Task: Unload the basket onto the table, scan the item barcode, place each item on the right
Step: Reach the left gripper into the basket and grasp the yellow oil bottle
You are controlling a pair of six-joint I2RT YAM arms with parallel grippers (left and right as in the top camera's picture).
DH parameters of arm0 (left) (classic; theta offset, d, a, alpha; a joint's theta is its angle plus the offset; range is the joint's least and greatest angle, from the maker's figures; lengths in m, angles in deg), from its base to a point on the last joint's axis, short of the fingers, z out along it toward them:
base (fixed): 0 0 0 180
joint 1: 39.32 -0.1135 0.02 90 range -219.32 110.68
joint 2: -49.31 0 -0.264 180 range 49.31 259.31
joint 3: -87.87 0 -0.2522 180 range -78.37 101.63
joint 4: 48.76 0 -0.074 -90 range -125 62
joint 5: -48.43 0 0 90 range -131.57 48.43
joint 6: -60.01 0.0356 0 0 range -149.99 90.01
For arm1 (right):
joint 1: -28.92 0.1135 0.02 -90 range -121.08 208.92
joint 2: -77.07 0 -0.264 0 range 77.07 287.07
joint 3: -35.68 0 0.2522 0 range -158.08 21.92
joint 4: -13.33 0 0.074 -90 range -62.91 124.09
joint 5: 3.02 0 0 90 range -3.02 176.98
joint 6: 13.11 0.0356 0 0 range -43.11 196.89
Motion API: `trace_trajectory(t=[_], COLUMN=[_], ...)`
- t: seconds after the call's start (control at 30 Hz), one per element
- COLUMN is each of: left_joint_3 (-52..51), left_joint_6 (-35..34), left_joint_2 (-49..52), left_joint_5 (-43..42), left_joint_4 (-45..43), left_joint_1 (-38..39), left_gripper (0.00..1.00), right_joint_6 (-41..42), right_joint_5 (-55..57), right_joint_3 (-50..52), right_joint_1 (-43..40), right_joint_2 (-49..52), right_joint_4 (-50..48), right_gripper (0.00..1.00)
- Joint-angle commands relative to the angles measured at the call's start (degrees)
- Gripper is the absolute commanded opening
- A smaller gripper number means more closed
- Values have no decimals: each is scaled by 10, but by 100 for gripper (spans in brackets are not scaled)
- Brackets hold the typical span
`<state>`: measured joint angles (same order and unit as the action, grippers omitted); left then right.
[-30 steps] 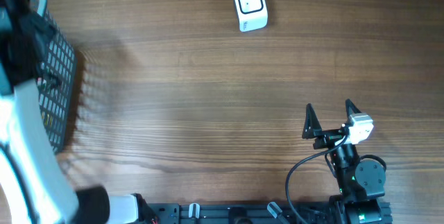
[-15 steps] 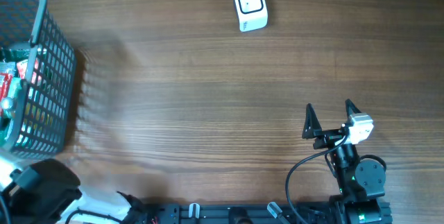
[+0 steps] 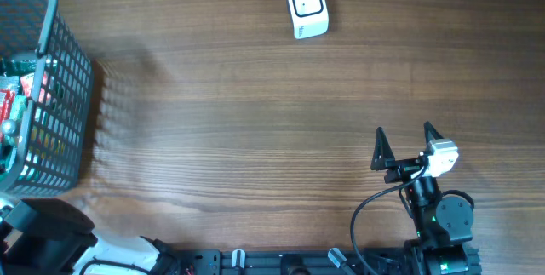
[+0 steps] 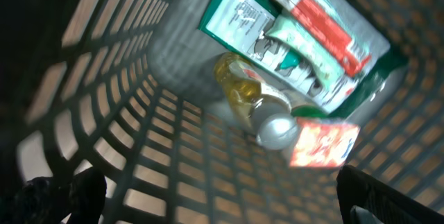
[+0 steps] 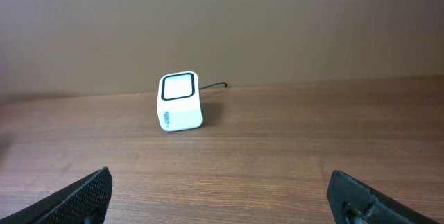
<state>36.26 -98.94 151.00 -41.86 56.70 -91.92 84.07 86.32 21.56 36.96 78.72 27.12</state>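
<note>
Next, my left gripper should grab the yellow bottle by its grey-cap end (image 4: 275, 128), leaving the bottle's lower body to scan and set upright.
The white barcode scanner (image 3: 306, 7) stands at the far middle of the table, its dark-rimmed window facing up; the right wrist view shows the scanner (image 5: 179, 101) ahead. The items lie in a grey mesh basket (image 3: 72, 79) at the far left. The left wrist view looks down into it: a yellow bottle with a grey cap (image 4: 253, 106), a green-and-white pouch (image 4: 305, 37) and a red-orange box (image 4: 322, 144). My left gripper (image 4: 225, 200) is open above them, holding nothing. My right gripper (image 3: 404, 139) is open over bare wood at the near right, empty.
The left arm's body (image 3: 47, 241) sits at the near left corner, just in front of the basket. The basket's mesh wall (image 4: 104, 78) fills the left wrist view. A black cable (image 3: 375, 207) loops by the right arm's base.
The left arm, which lay across the basket a second ago, has drawn back to the near left corner, uncovering the basket. The right arm has not moved.
</note>
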Motion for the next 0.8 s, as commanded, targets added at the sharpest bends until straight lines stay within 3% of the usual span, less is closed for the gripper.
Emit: trace_trajectory(t=[0.0,0.2,0.37,0.43,0.5,0.6,0.77], left_joint_3=[-25,-71,-78,-78,-78,-78,-78], left_joint_6=[-145,-160,-155,-155,-155,-155,-155], left_joint_2=[-4,-1,45,66,83,110,131], left_joint_5=[63,64,62,62,62,61,62], left_joint_4=[-28,-118,-129,-133,-135,-136,-139], left_joint_1=[32,41,52,61,64,64,64], left_gripper=[100,99,95,87,73,82,80], right_joint_6=[-10,-10,-10,-10,-10,-10,-10], right_joint_5=[-5,-5,-5,-5,-5,-5,-5], right_joint_3=[0,0,0,0,0,0,0], right_joint_1=[-2,-2,-2,-2,-2,-2,-2], right_joint_2=[-2,-2,-2,-2,-2,-2,-2], right_joint_4=[-2,-2,-2,-2,-2,-2,-2], right_gripper=[100,100,100,100,100,100,100])
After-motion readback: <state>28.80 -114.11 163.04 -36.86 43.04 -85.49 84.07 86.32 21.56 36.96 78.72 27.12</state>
